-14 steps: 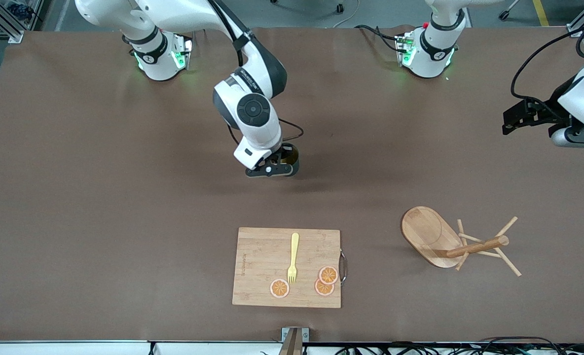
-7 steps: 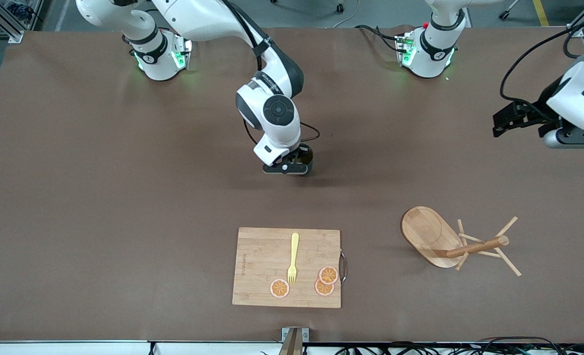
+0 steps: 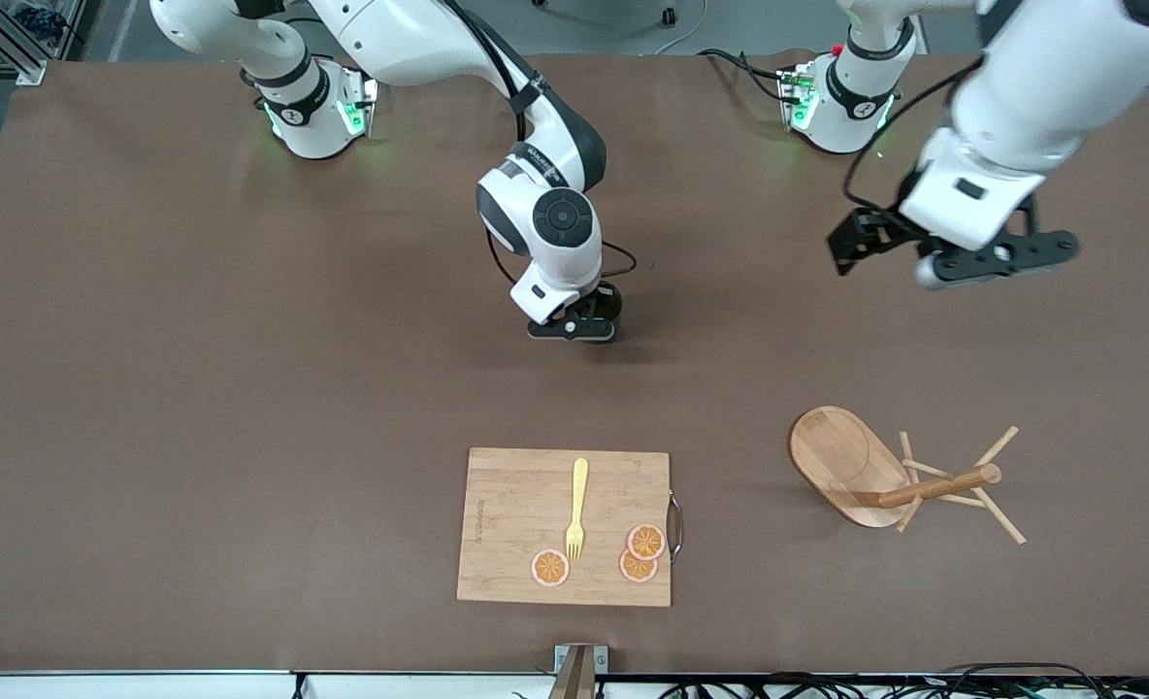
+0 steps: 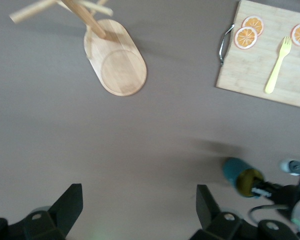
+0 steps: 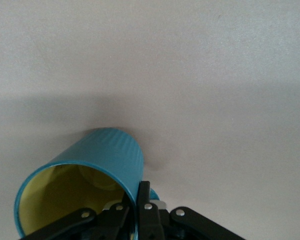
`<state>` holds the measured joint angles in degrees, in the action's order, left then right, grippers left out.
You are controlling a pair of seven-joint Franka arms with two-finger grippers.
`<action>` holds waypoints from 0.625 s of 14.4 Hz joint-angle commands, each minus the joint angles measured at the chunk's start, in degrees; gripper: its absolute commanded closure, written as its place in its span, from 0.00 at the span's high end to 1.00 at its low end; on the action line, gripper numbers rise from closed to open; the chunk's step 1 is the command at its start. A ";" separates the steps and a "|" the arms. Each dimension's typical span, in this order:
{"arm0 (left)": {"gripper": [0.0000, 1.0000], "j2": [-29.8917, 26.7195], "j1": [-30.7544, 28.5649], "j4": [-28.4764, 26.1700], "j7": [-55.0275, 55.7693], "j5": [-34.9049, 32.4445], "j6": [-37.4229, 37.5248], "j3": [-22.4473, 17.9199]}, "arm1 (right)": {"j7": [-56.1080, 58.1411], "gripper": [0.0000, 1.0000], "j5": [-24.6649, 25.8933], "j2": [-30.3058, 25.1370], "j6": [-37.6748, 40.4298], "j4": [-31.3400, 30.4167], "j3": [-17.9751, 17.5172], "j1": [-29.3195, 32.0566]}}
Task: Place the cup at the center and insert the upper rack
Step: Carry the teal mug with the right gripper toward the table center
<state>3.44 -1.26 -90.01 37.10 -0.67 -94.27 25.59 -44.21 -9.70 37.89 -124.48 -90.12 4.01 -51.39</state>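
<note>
My right gripper opens now, since the teal cup's base [image 5: 130,140] meets its shadow on the tabletop and the cup would stay standing there.
The teal cup [image 5: 97,160] with its yellow inside is pinched at the rim by my right gripper [image 5: 138,207], one finger inside and one outside. In the front view the right gripper [image 3: 574,328] holds the cup [image 3: 609,301] low over the middle of the table; I cannot tell whether it touches. The wooden mug tree [image 3: 846,458] stands upright on its base toward the left arm's end, post pointing up. It also shows in the left wrist view [image 4: 117,67]. My left gripper [image 3: 997,260] is open and empty, high over bare table [image 4: 137,207].
A bamboo cutting board [image 3: 511,505] with a yellow fork [image 3: 576,505] and three orange slices [image 3: 644,542] lies nearer the front camera than the cup. The two arm bases stand along the table's edge by the robots.
My right gripper has carried the cup toward the left arm's end and slowed near the middle. My left arm has swung in from the table's end toward the middle, gripper still open.
</note>
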 commanded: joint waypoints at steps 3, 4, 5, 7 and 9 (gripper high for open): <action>1.00 -0.63 -0.50 -6.22 22.27 -3.80 -8.37 9.02 | -2.81 0.04 -0.32 0.70 -0.23 0.91 0.73 -0.82; 1.00 -0.63 -0.41 -7.54 26.67 -4.33 -10.39 10.60 | -2.81 0.05 -0.14 0.79 -0.58 0.91 0.73 -0.82; 1.00 -0.63 -0.33 -8.77 31.06 -4.60 -12.50 12.10 | -2.55 0.11 -0.05 0.87 -0.76 0.91 0.73 -0.82; 1.00 -0.36 0.02 -10.88 39.07 -7.22 -16.02 14.82 | -2.11 0.98 -0.14 0.87 -0.76 0.91 0.73 -0.38; 1.00 1.39 3.34 -12.12 44.88 -13.61 -16.30 16.06 | -1.15 1.00 -0.40 0.53 -0.50 0.91 0.73 0.32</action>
<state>3.87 -0.16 -100.68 76.54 -9.14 -109.16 40.71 -45.79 -9.70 38.20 -125.13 -89.97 4.48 -51.42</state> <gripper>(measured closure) 0.000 0.656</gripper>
